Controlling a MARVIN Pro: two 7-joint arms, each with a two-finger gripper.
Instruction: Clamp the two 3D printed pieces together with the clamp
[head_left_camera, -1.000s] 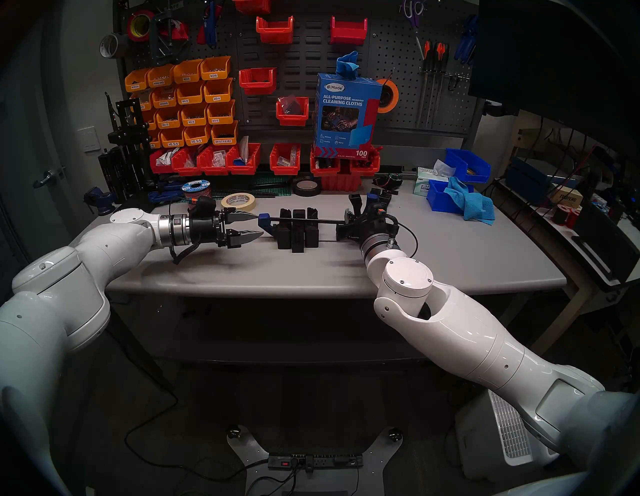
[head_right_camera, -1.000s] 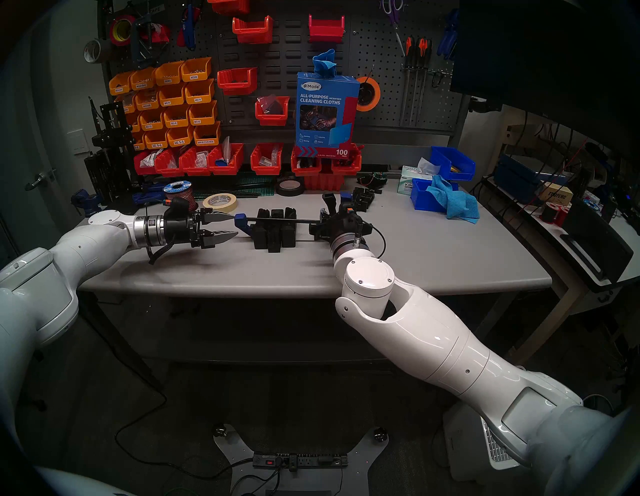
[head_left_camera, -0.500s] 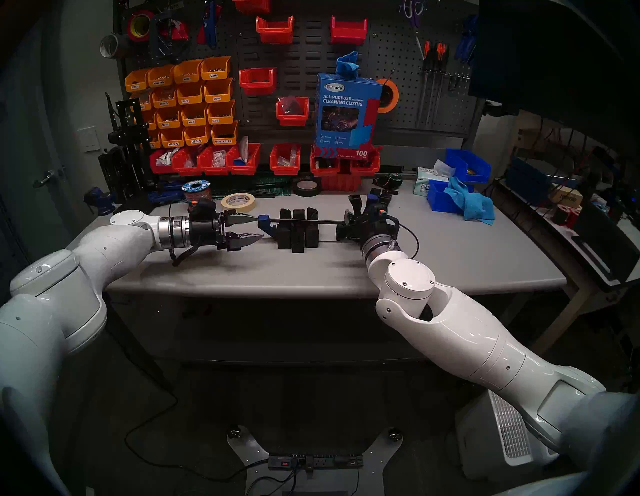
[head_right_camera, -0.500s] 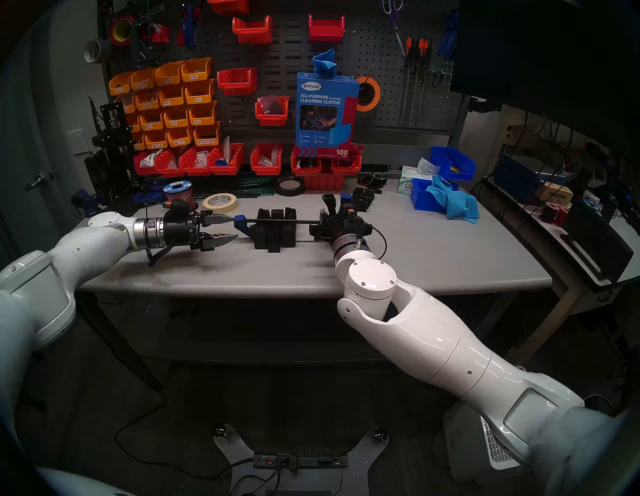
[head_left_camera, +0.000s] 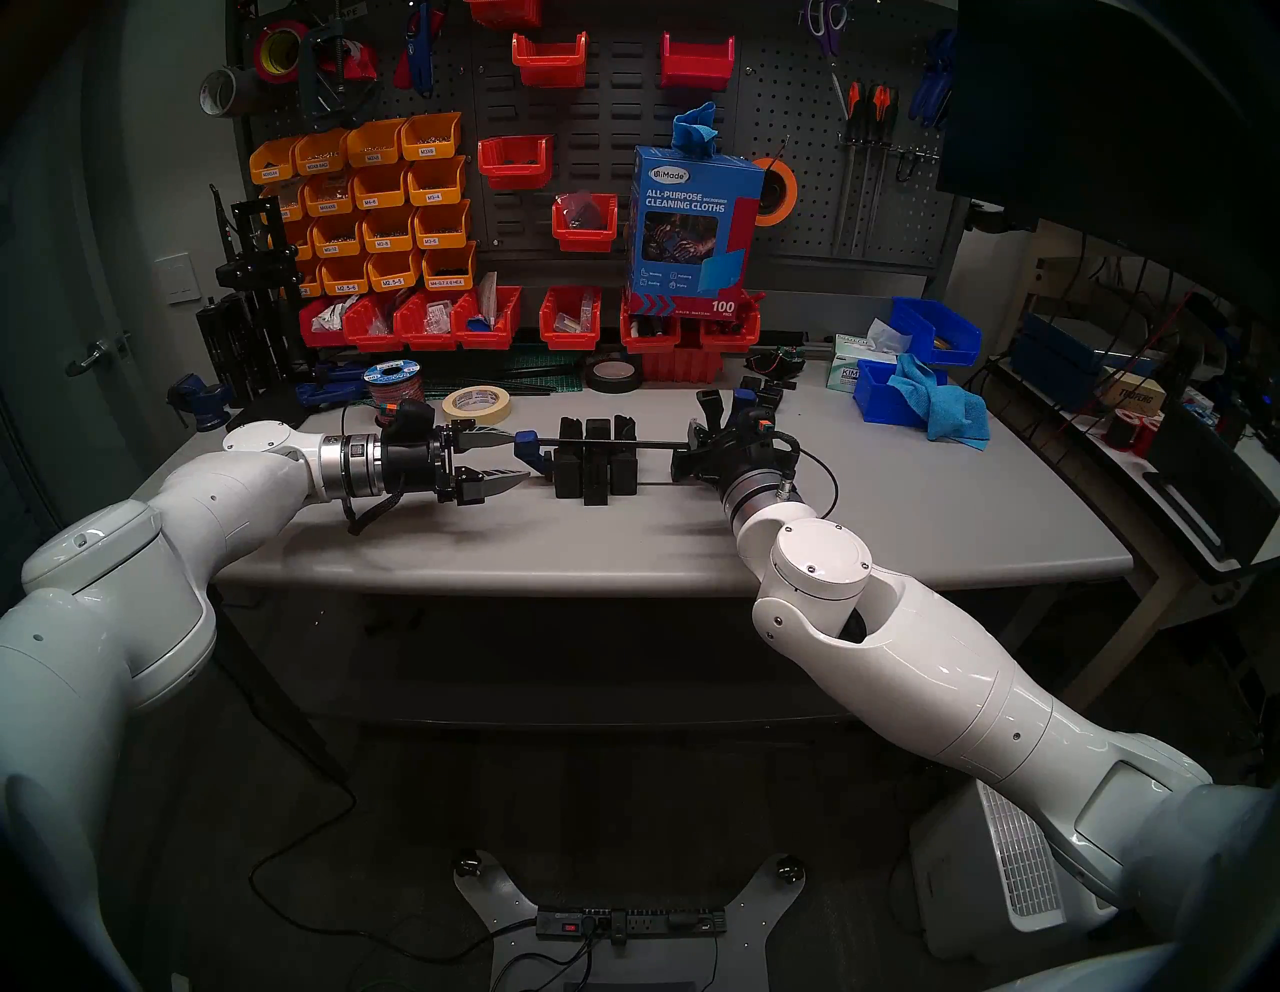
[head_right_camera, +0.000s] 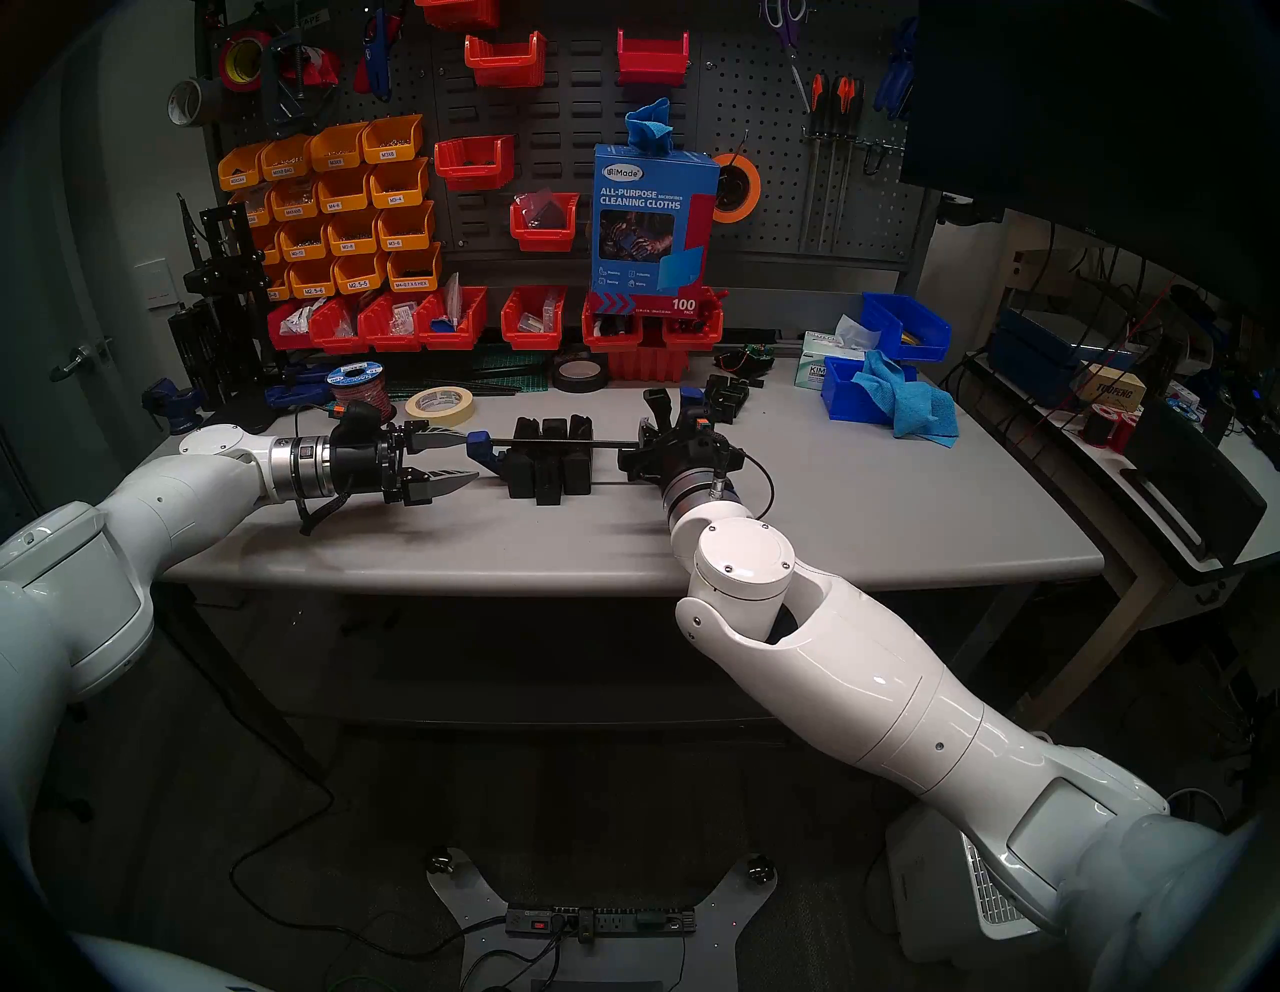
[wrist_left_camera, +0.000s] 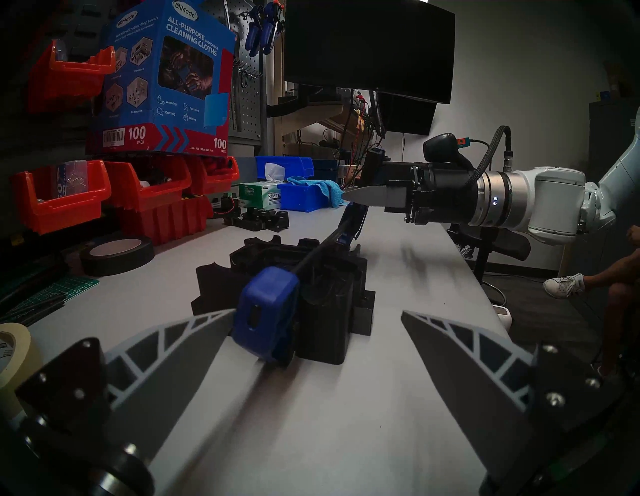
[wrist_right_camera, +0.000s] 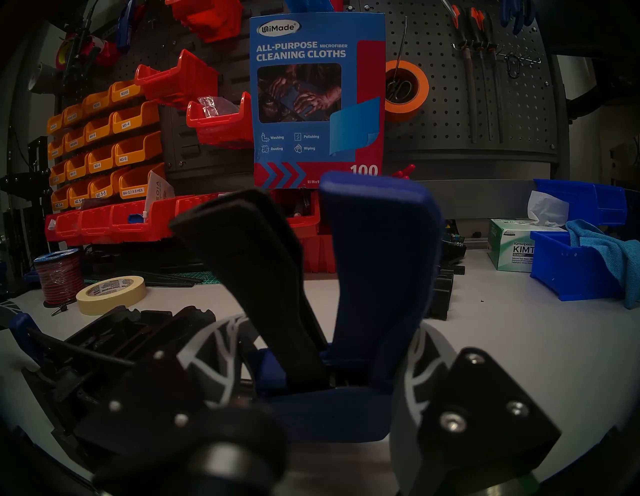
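My left gripper grabs the lower part of the clamp's blue end next, which stands free. The clamp's bar lies across the black pieces.
The clamp (head_left_camera: 644, 444) lies with its thin black bar across the notched tops of the three 3D printed pieces (head_left_camera: 594, 463), matte black blocks at mid-table. Its blue end jaw (wrist_left_camera: 266, 311) sits against their left side. My left gripper (head_left_camera: 520, 457) is open just left of that jaw, which lies between the fingers close to the far finger (wrist_left_camera: 180, 353). My right gripper (head_left_camera: 699, 452) is shut on the clamp's blue body below the handle (wrist_right_camera: 377, 259) and black trigger (wrist_right_camera: 256, 270), to the right of the pieces (head_right_camera: 547, 465). The sliding jaw stands apart from them.
Behind the left gripper are a masking tape roll (head_left_camera: 476, 403) and a wire spool (head_left_camera: 391, 382). A black tape roll (head_left_camera: 613, 375) and red bins (head_left_camera: 568, 319) line the back. Small black parts (head_left_camera: 762, 389) lie behind the right gripper, and blue bins with a cloth (head_left_camera: 931, 402) stand far right.
My left gripper has edged slightly right toward the blue end jaw and rolled a little, still open. The right arm shifted only slightly, and the clamp stays on the pieces.
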